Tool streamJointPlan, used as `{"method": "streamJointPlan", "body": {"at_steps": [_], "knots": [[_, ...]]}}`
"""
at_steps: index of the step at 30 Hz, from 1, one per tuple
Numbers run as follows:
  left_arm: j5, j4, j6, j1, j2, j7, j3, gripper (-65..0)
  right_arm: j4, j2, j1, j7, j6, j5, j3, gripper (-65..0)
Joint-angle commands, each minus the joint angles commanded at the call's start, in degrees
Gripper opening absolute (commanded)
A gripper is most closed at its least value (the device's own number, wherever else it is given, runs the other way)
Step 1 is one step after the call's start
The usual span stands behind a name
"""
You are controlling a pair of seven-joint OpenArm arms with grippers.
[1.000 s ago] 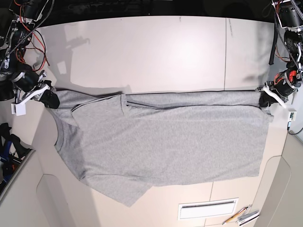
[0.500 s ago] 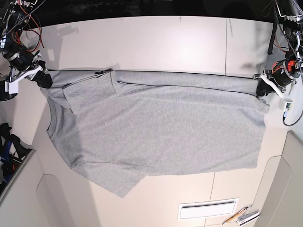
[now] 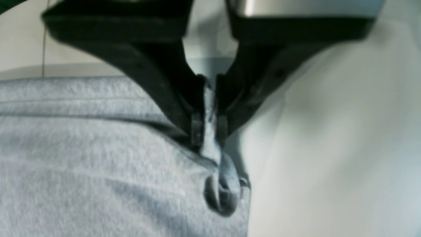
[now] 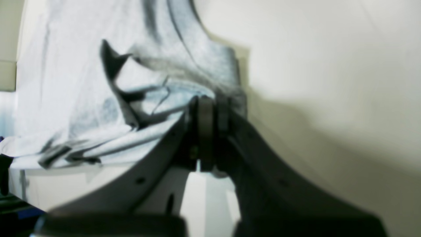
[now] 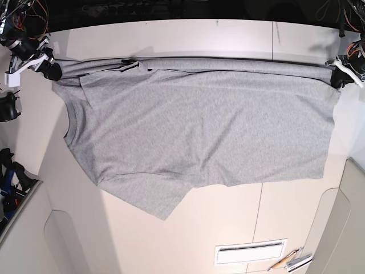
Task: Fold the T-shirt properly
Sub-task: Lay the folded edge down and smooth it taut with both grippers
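My right gripper should keep hold of the T-shirt [image 5: 199,125] and release it only after pulling its upper edge about 3 cm away from the shirt's middle. The bunched corner in my fingers still needs to be pulled into place, so it's too early to let go.
The light heather-grey T-shirt [image 5: 199,125] hangs stretched between my two grippers, plain side showing, neck opening at the left and hem at the right. My right gripper [image 5: 50,67] is shut on its upper left corner by the shoulder; the right wrist view shows the black jaws [image 4: 210,115] pinching bunched cloth [image 4: 98,98]. My left gripper [image 5: 337,75] is shut on the upper right hem corner; the left wrist view shows the fingertips [image 3: 207,131] clamping a strip of cloth [image 3: 82,164], with a curled end below. A sleeve droops at the lower middle [image 5: 154,200].
The white table [image 5: 188,40] runs behind and under the shirt. A vent slot [image 5: 250,251] and some pens [image 5: 291,260] lie at the front right edge. Dark equipment stands at the left edge [image 5: 8,177].
Both grippers have moved toward the far side of the table and further apart, carrying the top edge with them. The shirt is pulled tauter and wider.
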Motion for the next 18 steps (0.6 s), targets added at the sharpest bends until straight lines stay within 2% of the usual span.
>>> {"method": "streamJointPlan", "body": {"at_steps": [8,14,18], "knots": [[0.0,0.0,0.0,1.3,0.2,1.2,0.0,-65.0,0.1,0.0,-2.3,-1.4,0.44,1.8,2.0,-65.0],[-1.3,0.0,0.1,1.8,0.4,5.4,0.0,-65.0,0.1,0.0,-3.7,-1.4,0.42,1.8,2.0,-65.0],[-2.8,0.0,0.3,4.8,0.5,5.4,-0.1,-65.0,0.2,0.0,-4.7,-1.4,0.42,1.9,2.4,-65.0]]}}
